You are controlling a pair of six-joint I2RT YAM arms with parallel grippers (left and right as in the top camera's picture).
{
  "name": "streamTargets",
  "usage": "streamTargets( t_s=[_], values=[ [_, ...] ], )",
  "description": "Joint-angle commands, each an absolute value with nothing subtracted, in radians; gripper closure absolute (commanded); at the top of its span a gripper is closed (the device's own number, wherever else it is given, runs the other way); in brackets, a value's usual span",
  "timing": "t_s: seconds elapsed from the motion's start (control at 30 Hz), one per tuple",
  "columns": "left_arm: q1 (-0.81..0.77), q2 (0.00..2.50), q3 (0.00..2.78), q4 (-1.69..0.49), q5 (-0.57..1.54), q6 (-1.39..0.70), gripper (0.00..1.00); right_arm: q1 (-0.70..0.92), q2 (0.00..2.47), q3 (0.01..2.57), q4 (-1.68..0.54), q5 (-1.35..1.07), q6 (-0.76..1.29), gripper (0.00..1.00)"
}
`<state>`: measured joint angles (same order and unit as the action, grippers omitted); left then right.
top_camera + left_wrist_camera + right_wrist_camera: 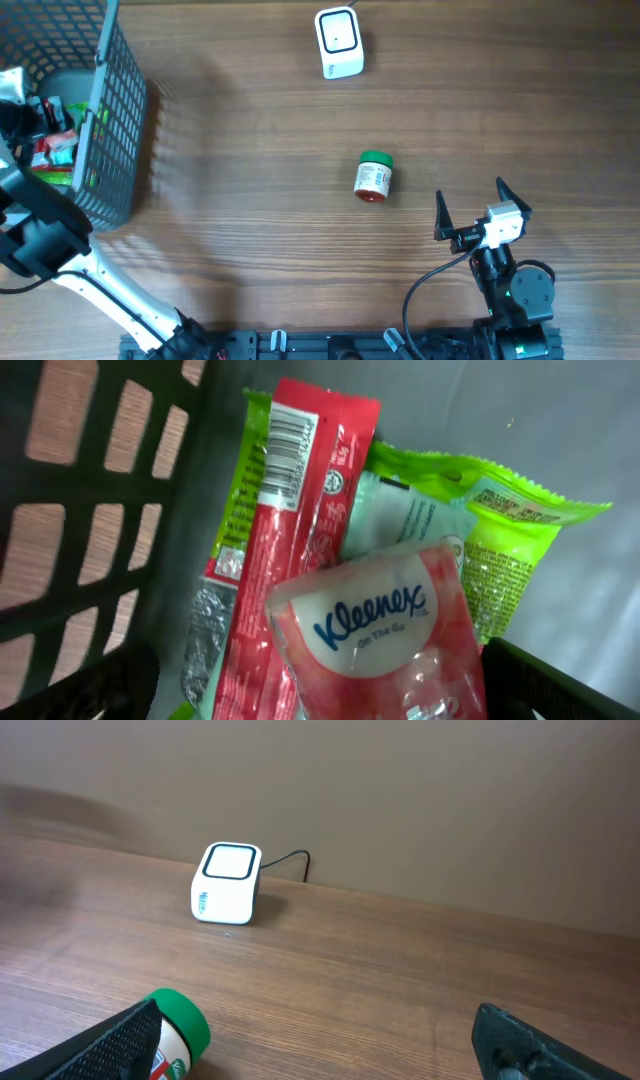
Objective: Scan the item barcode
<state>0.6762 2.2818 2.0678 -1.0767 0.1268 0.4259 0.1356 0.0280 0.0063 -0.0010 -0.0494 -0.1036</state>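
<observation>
The Kleenex tissue pack has to show its barcode to the white scanner (339, 42), so my left gripper should grab the pack by its pink sides next.
A pink and white Kleenex tissue pack (375, 615) lies in the dark mesh basket (115, 130), on top of a red packet with a barcode (290, 490) and a green packet (500, 530). My left gripper (320, 682) is down inside the basket, open, its fingers on either side of the tissue pack. A small jar with a green lid (374, 177) lies on its side mid-table. My right gripper (469, 188) stands open to the jar's right, nothing between its fingers. The white barcode scanner (339, 42) sits at the table's far edge.
The basket fills the table's far left corner and its mesh wall (90, 510) rises close on my left gripper's left. A cable runs from the scanner (228, 883) toward the wall behind. The jar (175, 1030) lies just beyond my right gripper's left finger.
</observation>
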Motion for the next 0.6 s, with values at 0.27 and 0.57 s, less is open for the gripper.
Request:
streamTargets(
  t_s=[0.27,0.57],
  values=[
    [0.686,2.371,2.014,-1.016,0.175,0.464,0.0,0.133,0.021,0.005,0.001,-0.061,-0.112,0.0],
    [0.685,2.372,1.819,-0.963,0.287,0.464,0.01,0.133,0.021,0.005,0.001,-0.061,-0.112,0.0]
  ],
)
